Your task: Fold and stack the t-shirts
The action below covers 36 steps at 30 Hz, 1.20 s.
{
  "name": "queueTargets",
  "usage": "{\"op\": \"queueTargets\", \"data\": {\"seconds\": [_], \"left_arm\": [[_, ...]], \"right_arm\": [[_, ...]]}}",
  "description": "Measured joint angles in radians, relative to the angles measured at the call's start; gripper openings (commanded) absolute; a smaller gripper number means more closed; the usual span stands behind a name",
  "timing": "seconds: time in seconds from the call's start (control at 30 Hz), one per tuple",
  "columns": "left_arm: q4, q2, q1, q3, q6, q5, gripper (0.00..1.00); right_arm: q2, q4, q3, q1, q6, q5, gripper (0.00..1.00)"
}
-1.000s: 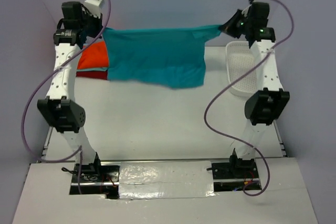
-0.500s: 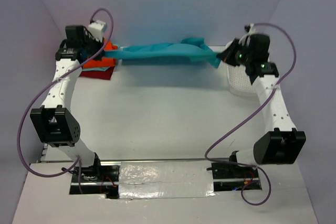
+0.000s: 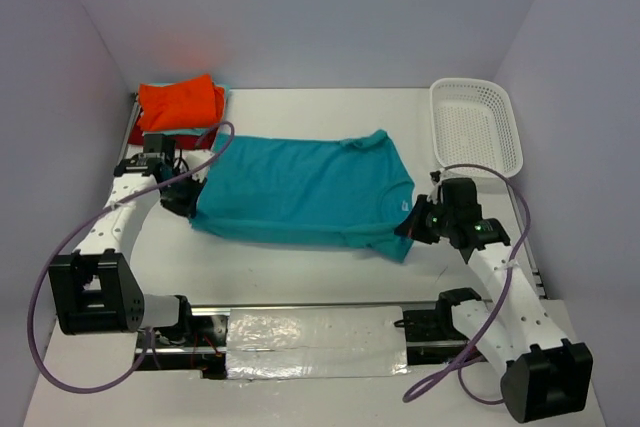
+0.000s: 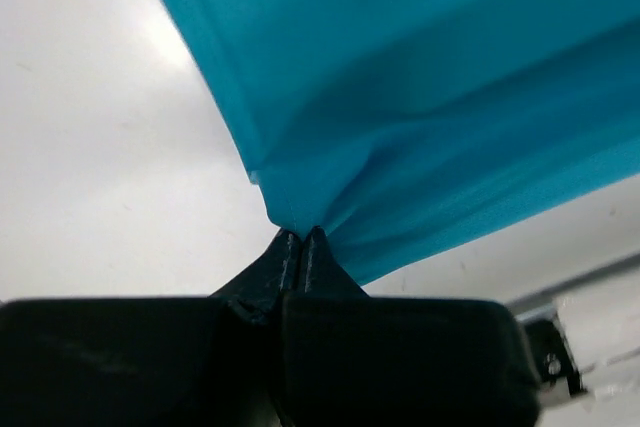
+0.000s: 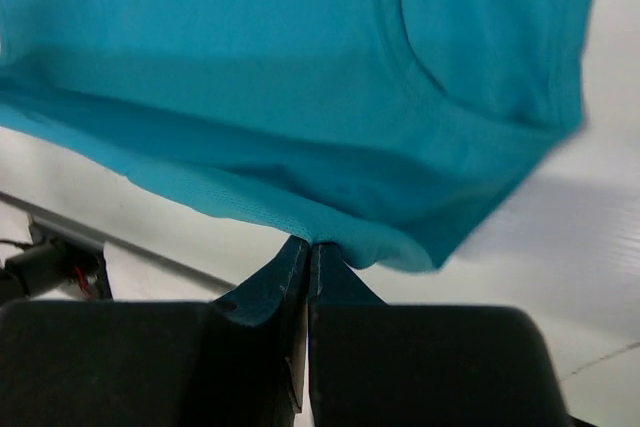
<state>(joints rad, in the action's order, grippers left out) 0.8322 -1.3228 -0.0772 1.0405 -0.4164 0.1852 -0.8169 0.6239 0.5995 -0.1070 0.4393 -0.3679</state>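
Observation:
The teal-blue t-shirt's corner would fall back at the t-shirt's near edge if I opened now. My left gripper should keep holding the corner and move about 7 cm outward, toward the t-shirt's middle, and about 4 cm down before it lets go.
The teal-blue t-shirt [image 3: 300, 187] lies spread on the white table, collar to the right. My left gripper [image 3: 190, 205] is shut on its near left corner [image 4: 290, 209]. My right gripper [image 3: 408, 227] is shut on its near right edge by the sleeve [image 5: 330, 232]. The bright orange t-shirt [image 3: 180, 102] lies folded at the back left on top of the dark red one [image 3: 205, 137], of which only an edge shows. The mint-aqua shirt's edges show in the pile, beneath the orange one.
A white mesh basket [image 3: 476, 127] stands at the back right. The purple cables loop beside each arm. Lilac walls close the back and sides. A foil-taped strip [image 3: 310, 332] runs along the near edge between the arm bases.
Both arms came down and toward the near edge with the teal-blue shirt, which went from hanging stretched in the air at the back to lying spread on the table.

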Motion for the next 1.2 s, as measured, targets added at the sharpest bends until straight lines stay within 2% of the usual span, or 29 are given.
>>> {"op": "queueTargets", "data": {"seconds": [0.1, 0.33, 0.5, 0.63, 0.73, 0.77, 0.8, 0.9, 0.93, 1.03, 1.07, 1.1, 1.2], "left_arm": [[0.052, 0.003, -0.002, -0.059, -0.031, -0.012, 0.00], [0.084, -0.017, -0.003, -0.063, -0.052, -0.012, 0.02], [0.057, -0.141, -0.003, 0.013, -0.040, -0.006, 0.01], [0.013, -0.254, 0.000, 0.105, -0.016, -0.005, 0.03], [-0.023, -0.315, 0.010, 0.155, 0.002, -0.010, 0.09], [-0.034, -0.333, 0.013, 0.167, 0.005, -0.014, 0.10], [-0.041, -0.348, 0.016, 0.178, 0.006, -0.018, 0.12], [-0.060, -0.393, 0.023, 0.198, 0.016, -0.033, 0.25], [-0.064, -0.407, 0.024, 0.202, 0.024, -0.040, 0.40], [-0.047, -0.465, 0.018, 0.253, 0.039, -0.077, 0.56], [-0.031, -0.494, 0.011, 0.293, 0.051, -0.086, 0.68], [-0.020, -0.515, 0.002, 0.333, 0.052, -0.092, 0.99], [-0.010, -0.551, -0.052, 0.454, 0.084, -0.103, 0.99]], "right_arm": [[-0.015, 0.023, 0.003, -0.069, 0.022, 0.023, 0.00], [-0.192, 0.011, 0.046, -0.076, 0.019, 0.062, 0.00], [-0.349, -0.011, 0.088, -0.076, -0.003, 0.085, 0.00], [-0.486, -0.037, 0.163, -0.076, -0.034, 0.108, 0.00], [-0.572, -0.055, 0.230, -0.076, -0.059, 0.122, 0.00], [-0.597, -0.056, 0.252, -0.076, -0.068, 0.127, 0.01], [-0.627, -0.059, 0.276, -0.076, -0.075, 0.130, 0.10], [-0.709, -0.061, 0.341, -0.076, -0.100, 0.149, 0.28], [-0.734, -0.058, 0.361, -0.076, -0.107, 0.154, 0.28], [-0.829, -0.033, 0.462, -0.076, -0.128, 0.185, 0.37], [-0.866, -0.020, 0.510, -0.074, -0.134, 0.203, 0.43], [-0.896, -0.015, 0.557, -0.073, -0.138, 0.220, 0.46], [-0.941, 0.016, 0.683, -0.066, -0.149, 0.276, 0.52]]}}
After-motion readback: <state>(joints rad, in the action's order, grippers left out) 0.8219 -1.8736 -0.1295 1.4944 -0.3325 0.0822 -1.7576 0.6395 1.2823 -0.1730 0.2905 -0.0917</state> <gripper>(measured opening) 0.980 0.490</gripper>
